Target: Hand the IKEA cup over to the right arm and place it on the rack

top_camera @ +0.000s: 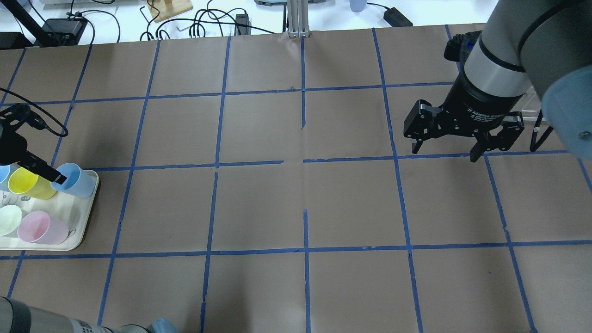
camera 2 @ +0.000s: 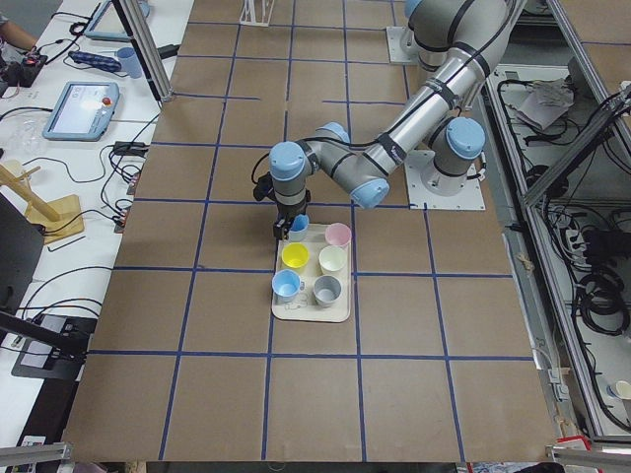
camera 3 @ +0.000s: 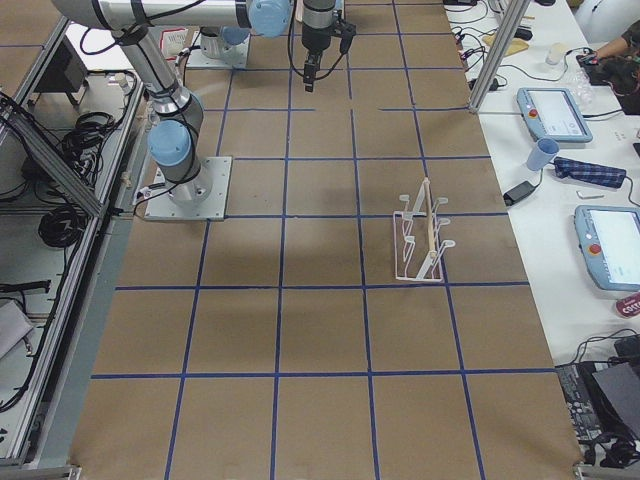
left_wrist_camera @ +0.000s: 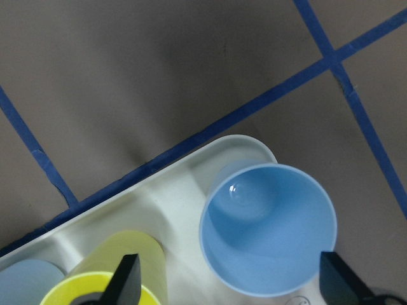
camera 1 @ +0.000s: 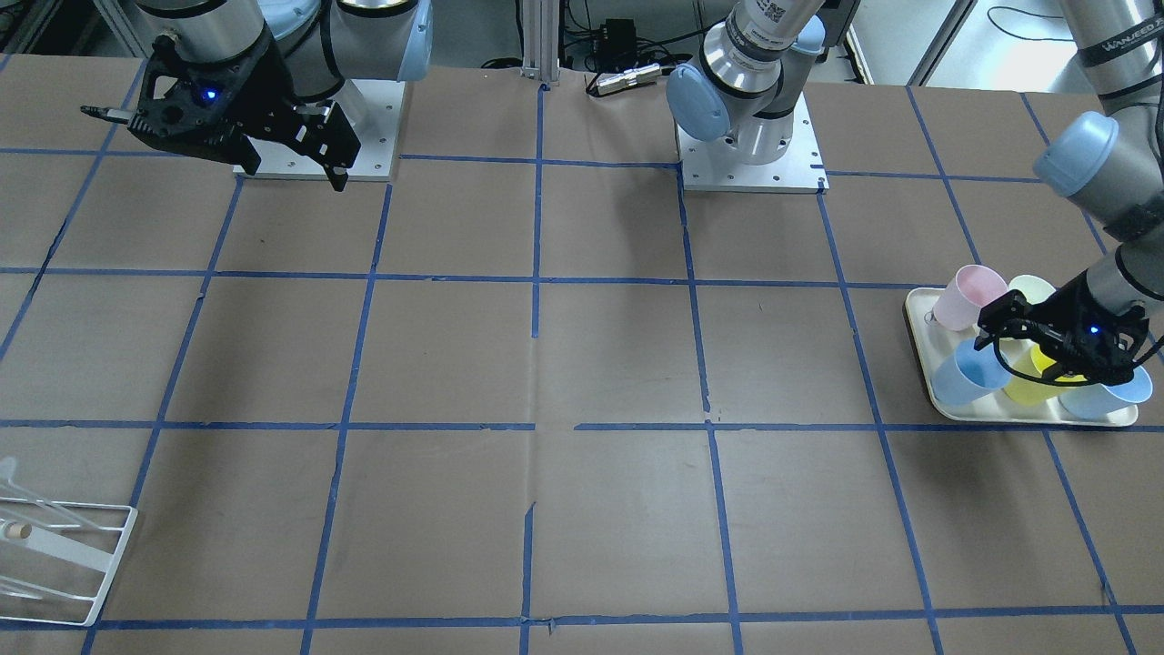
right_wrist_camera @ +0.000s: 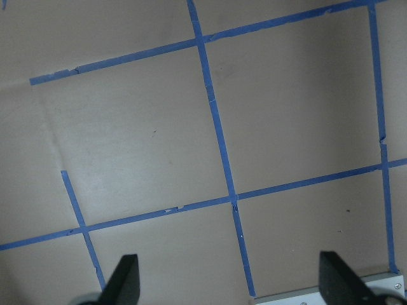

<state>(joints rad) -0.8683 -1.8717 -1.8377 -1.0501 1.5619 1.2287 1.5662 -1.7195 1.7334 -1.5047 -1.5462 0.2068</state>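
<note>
Next, my left gripper picks up the pale-blue IKEA cup (camera 1: 963,380) by its rim (camera 1: 974,351) to pass it to my right arm, which then puts it on the rack.
The pale-blue IKEA cup (left_wrist_camera: 267,229) stands upright in a corner of the cream tray (left_wrist_camera: 172,190); it also shows in the overhead view (top_camera: 75,180). My left gripper (left_wrist_camera: 232,283) is open and hovers just above it, with the cup below and between the fingertips. One finger (top_camera: 44,170) reaches over the cup's rim. A second blue cup (camera 1: 1105,396) stands at the tray's other end. My right gripper (top_camera: 444,153) is open and empty, held high above the table. The white wire rack (camera 1: 55,555) stands far away on the right arm's side (camera 3: 422,235).
On the tray also stand a yellow cup (top_camera: 27,182), a pink cup (top_camera: 41,227), a pale green cup (top_camera: 9,219) and a grey cup (camera 2: 326,290). Brown paper with blue tape lines (top_camera: 303,159) covers the table between tray and rack.
</note>
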